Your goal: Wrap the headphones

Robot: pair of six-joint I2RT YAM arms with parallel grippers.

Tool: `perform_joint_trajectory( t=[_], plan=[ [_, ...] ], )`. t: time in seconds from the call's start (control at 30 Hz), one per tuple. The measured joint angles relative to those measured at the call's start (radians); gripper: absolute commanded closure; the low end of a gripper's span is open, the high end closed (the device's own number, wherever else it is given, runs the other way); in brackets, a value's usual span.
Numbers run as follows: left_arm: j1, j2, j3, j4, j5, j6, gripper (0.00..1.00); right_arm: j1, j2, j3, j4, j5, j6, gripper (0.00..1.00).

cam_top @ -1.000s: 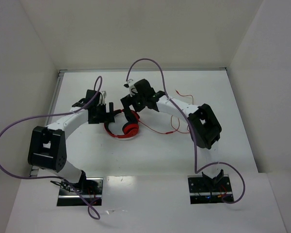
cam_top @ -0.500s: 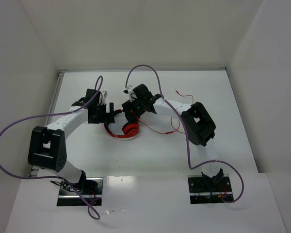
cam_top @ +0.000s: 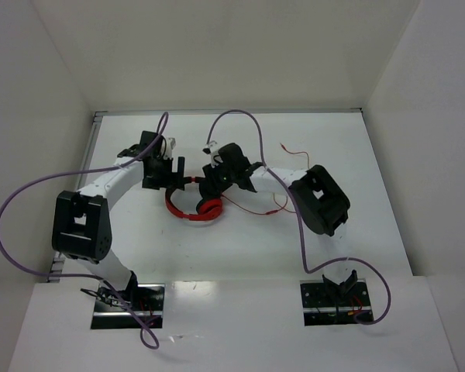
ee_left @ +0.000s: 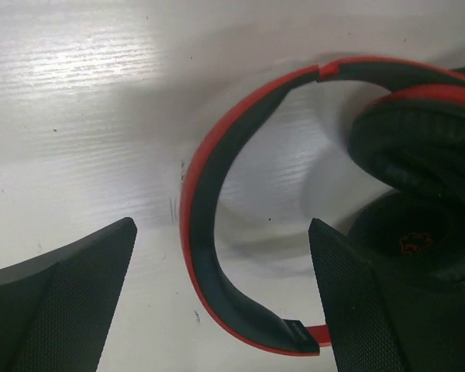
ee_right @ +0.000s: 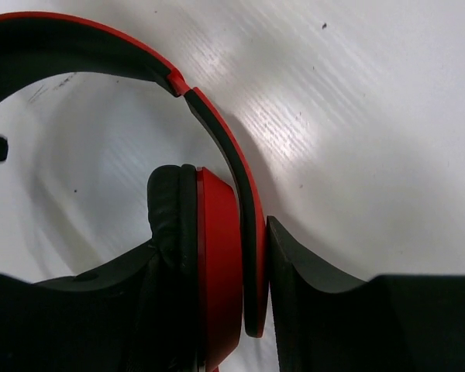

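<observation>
My left gripper comes down next before it closes on the headphones' band, since its fingers stop above the band in the left wrist view.
The red headphones [cam_top: 192, 212] lie on the white table [cam_top: 139, 248] between my two grippers. Their thin red cord [cam_top: 252, 209] trails off to the right. In the left wrist view, my left gripper [ee_left: 222, 225] is open and straddles the black-padded band [ee_left: 198, 225] without touching it. The right gripper [ee_right: 213, 236] is shut on the headphones. One finger [ee_right: 333, 310] presses the band's red outer side, and the other [ee_right: 85, 310] presses the black cushion of the round red cup [ee_right: 221, 256]. From above, the left gripper [cam_top: 178, 174] and the right gripper [cam_top: 213, 186] sit close together over the headphones.
Thick purple cables arc over both arms [cam_top: 240, 116] [cam_top: 15, 209]. White walls close in the table at the left, back and right. The cord's loose end [cam_top: 291, 149] lies at the back right. Both arm bases [cam_top: 128, 302] [cam_top: 333, 298] stand at the near edge.
My right gripper has closed from wide open onto the cup and band. The left arm has shifted a little toward the back and right, still open. The headphones barely moved.
</observation>
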Motion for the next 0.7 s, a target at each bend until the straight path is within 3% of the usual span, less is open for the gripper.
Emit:
perform_joint_trajectory(
  t=[0.2, 0.5, 0.7],
  plan=[
    [0.000, 0.048, 0.065, -0.062, -0.011, 0.024, 0.00, 0.001, -0.105, -0.189, 0.126, 0.055, 0.070, 0.72],
    [-0.013, 0.101, 0.099, -0.132, -0.076, 0.048, 0.00, 0.005, -0.109, -0.210, 0.176, 0.121, 0.134, 0.72],
    [-0.090, 0.143, 0.118, -0.151, -0.168, 0.053, 0.00, 0.005, -0.109, -0.214, 0.187, 0.131, 0.150, 0.74]
  ],
)
